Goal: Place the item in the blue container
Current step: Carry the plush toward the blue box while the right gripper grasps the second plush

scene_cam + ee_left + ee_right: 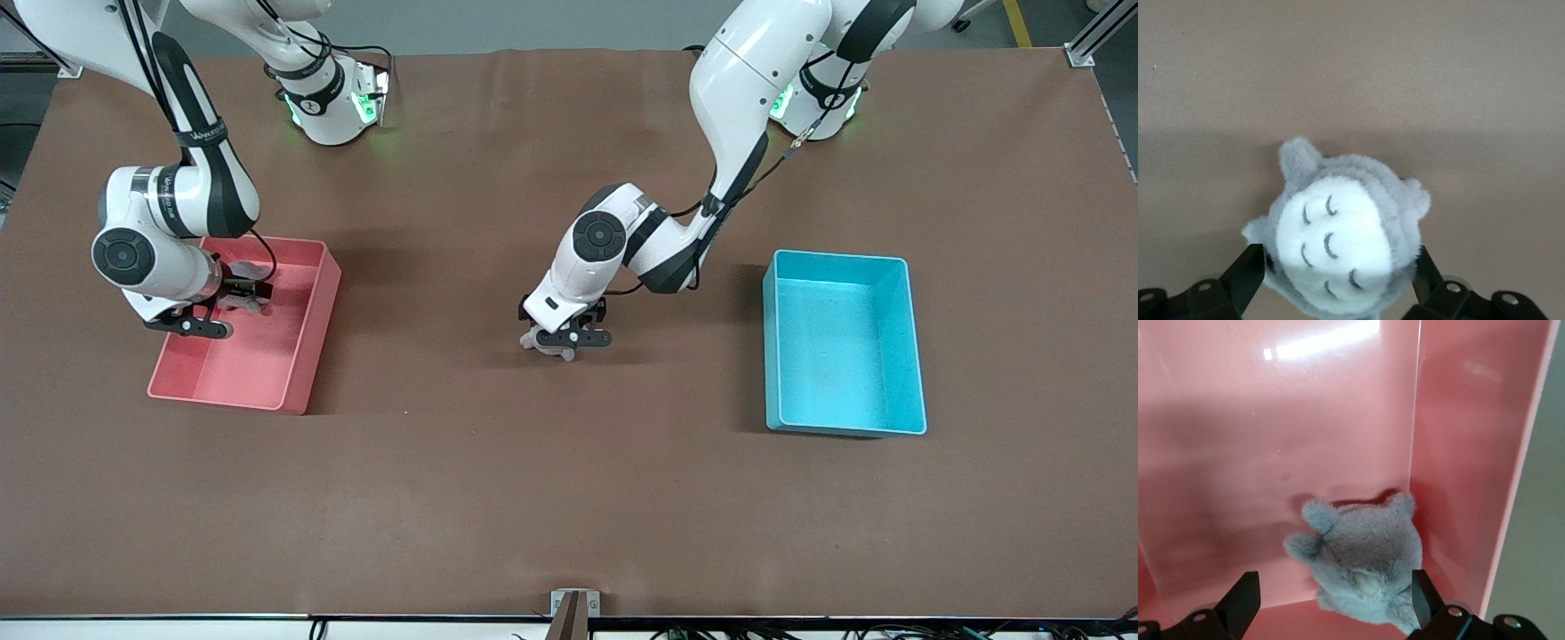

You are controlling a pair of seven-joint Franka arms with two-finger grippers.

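The grey plush [1361,557] is still below my right gripper's open fingers, lying toward the right-hand finger in the right wrist view, so my gripper must lower first or closing would miss.
The item is a grey plush toy [1338,247] with a white belly, lying belly-up on the brown table [569,498] near its middle. My left gripper [569,338] is down over it and open. Its black fingers [1248,270] stand on either side of the toy's body, right against the fur. The blue container [845,356] sits empty on the table, toward the left arm's end and apart from the toy. My right gripper [209,316] hangs open inside the pink bin [311,329], over a second grey plush [1361,560].
The pink bin [1338,420] stands toward the right arm's end of the table. The second plush [244,298] lies in one of its corners, by the walls. Bare brown table stretches between the two bins and toward the front camera.
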